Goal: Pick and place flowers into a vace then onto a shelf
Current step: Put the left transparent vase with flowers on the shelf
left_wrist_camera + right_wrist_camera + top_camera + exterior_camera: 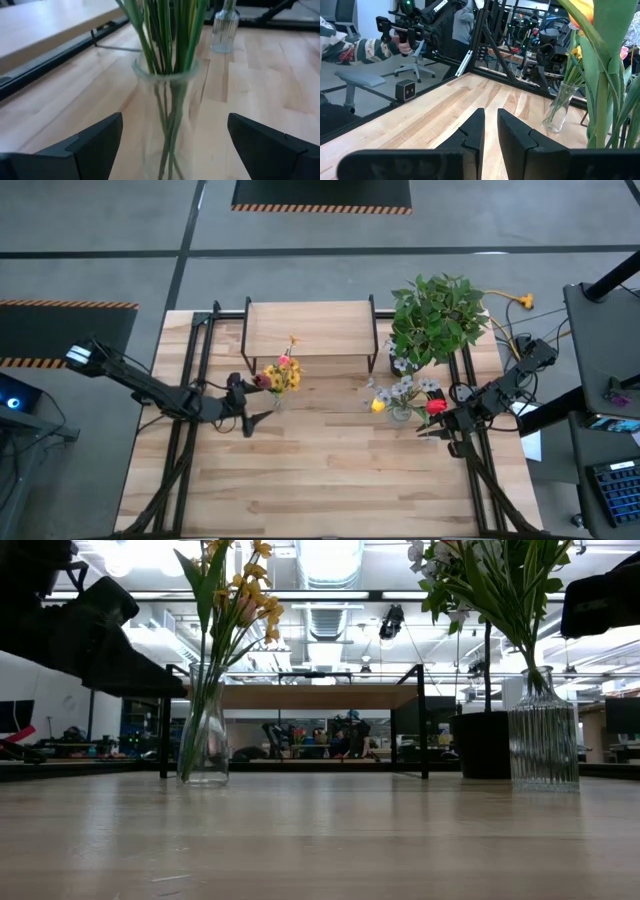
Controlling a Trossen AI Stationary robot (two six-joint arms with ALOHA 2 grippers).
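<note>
My left gripper should move forward first and then close on the vase, because the vase's body is just ahead of both fingers and they would miss the clear vase [277, 398] now.
A clear glass vase [277, 398] stands on its base on the table, holding yellow, pink and orange flowers [283, 372]. My left gripper [250, 406] is open and level with it; in the left wrist view its fingers stand on either side of the vase [170, 115] without touching. A second ribbed vase [400, 413] holds white, yellow and red flowers [405, 392]. My right gripper [432, 428] is shut beside this bunch, whose stems [600, 100] pass to one side of it. The wood-topped shelf [310, 328] stands behind both vases.
A bushy potted plant [436, 318] stands at the table's far right, next to the shelf. Black frame rails [190, 380] run along both sides of the table. Bare tabletop [330, 470] lies toward the near edge. A person [350, 42] shows in the room beyond.
</note>
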